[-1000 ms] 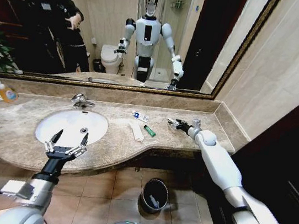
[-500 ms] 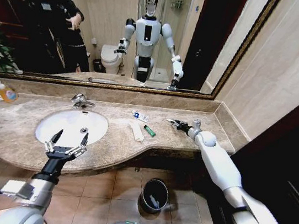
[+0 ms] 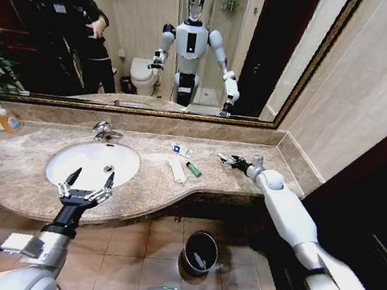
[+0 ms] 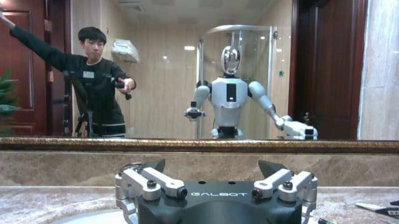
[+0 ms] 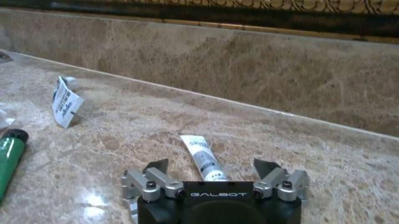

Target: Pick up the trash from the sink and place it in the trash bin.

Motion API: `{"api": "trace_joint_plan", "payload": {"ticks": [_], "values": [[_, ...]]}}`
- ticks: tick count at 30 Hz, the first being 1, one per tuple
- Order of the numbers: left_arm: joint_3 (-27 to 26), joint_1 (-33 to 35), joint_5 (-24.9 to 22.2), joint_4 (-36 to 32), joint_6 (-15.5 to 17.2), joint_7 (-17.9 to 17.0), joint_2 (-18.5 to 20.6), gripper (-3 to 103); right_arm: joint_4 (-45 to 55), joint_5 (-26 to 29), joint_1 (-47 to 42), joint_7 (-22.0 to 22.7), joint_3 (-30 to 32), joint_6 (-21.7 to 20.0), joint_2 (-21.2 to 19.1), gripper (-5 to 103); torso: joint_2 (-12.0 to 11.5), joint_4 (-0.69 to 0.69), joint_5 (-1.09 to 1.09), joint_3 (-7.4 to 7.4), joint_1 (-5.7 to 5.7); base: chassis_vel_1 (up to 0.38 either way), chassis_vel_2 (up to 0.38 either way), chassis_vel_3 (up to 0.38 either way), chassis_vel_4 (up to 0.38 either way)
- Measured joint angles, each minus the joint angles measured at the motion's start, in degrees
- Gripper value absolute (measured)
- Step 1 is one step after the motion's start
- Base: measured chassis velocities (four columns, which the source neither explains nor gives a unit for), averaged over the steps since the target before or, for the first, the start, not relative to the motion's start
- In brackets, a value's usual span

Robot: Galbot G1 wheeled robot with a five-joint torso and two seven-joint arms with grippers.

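Next, my right gripper grips the small white tube by its end with the cap [image 5: 216, 176], to drop the tube into the trash bin.
The trash lies on the beige marble counter to the right of the sink [image 3: 67, 170]: a blue-labelled sachet [image 3: 182, 150], a flat white strip [image 3: 175, 169] and a black-capped green piece [image 3: 194, 169]. My right gripper [image 3: 226, 160] is low over the counter's right part, open. A small white tube [image 5: 203, 157] lies on the marble between its spread fingers, pointing away from the gripper [image 5: 210, 167]. The sachet [image 5: 65, 102] and green piece [image 5: 9, 156] lie farther off. My left gripper [image 3: 85, 184] hangs open over the sink's front rim. The trash bin [image 3: 200, 253] stands on the floor below the counter.
A chrome tap [image 3: 105, 131] sits behind the basin. A bottle of orange-yellow liquid [image 3: 9, 121] stands at the counter's far left. A mirror runs along the back wall, and a dark wall closes the right side. The bin holds a white item.
My right arm has shifted slightly to the right near the tube. The left arm has not moved.
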Motion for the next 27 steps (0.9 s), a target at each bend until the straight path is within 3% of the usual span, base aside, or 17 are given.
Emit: {"api": "trace_joint_plan", "payload": {"ticks": [1, 4, 7, 8, 10, 15, 21, 27], "values": [[0.0, 0.0, 0.0, 0.0, 0.0, 0.0, 0.0, 100, -0.3, 0.0, -0.2, 0.0, 0.1, 0.2, 0.0, 96, 0.0, 0.0, 0.01, 0.0, 0.0, 0.0, 0.0, 0.0, 0.0], [0.0, 0.0, 0.0, 0.0, 0.0, 0.0, 0.0, 100, -0.5, 0.0, -0.4, 0.1, 0.3, 0.3, 0.0, 92, 0.0, 0.0, 0.01, 0.0, 0.0, 0.0, 0.0, 0.0, 0.0], [0.0, 0.0, 0.0, 0.0, 0.0, 0.0, 0.0, 100, -0.7, 0.0, -0.6, 0.1, 0.5, 0.3, 0.0, 79, 0.0, 0.0, 0.0, 0.0, 0.0, 0.0, 0.0, 0.0, 0.0], [0.0, 0.0, 0.0, 0.0, 0.0, 0.0, 0.0, 100, -0.7, 0.0, -0.6, 0.1, 0.5, 0.3, 0.0, 79, 0.0, 0.0, 0.0, 0.0, 0.0, 0.0, 0.0, 0.0, 0.0], [0.0, 0.0, 0.0, 0.0, 0.0, 0.0, 0.0, 100, -0.9, 0.1, -0.6, 0.2, 0.6, 0.4, 0.1, 68, 0.0, 0.0, 0.0, 0.0, 0.0, 0.0, 0.0, 0.0, 0.0], [0.0, 0.0, 0.0, 0.0, 0.0, 0.0, 0.0, 100, -0.9, 0.2, -0.7, 0.5, 0.6, 0.4, 0.2, 57, 0.0, 0.0, 0.0, 0.0, 0.0, 0.0, 0.0, 0.0, 0.0], [0.0, 0.0, 0.0, 0.0, 0.0, 0.0, 0.0, 100, -0.4, 0.4, -1.2, 0.8, 0.5, 0.5, 0.4, 29, 0.0, 0.01, 0.0, 0.0, 0.0, 0.0, 0.0, 0.0, 0.0], [0.0, 0.0, 0.0, 0.0, 0.0, 0.0, 0.0, 100, 0.7, 0.7, -2.0, 0.4, 0.9, 0.2, 0.1, 17, 0.0, 0.0, 0.0, 0.0, 0.0, 0.0, 0.0, 0.0, 0.0]]}}
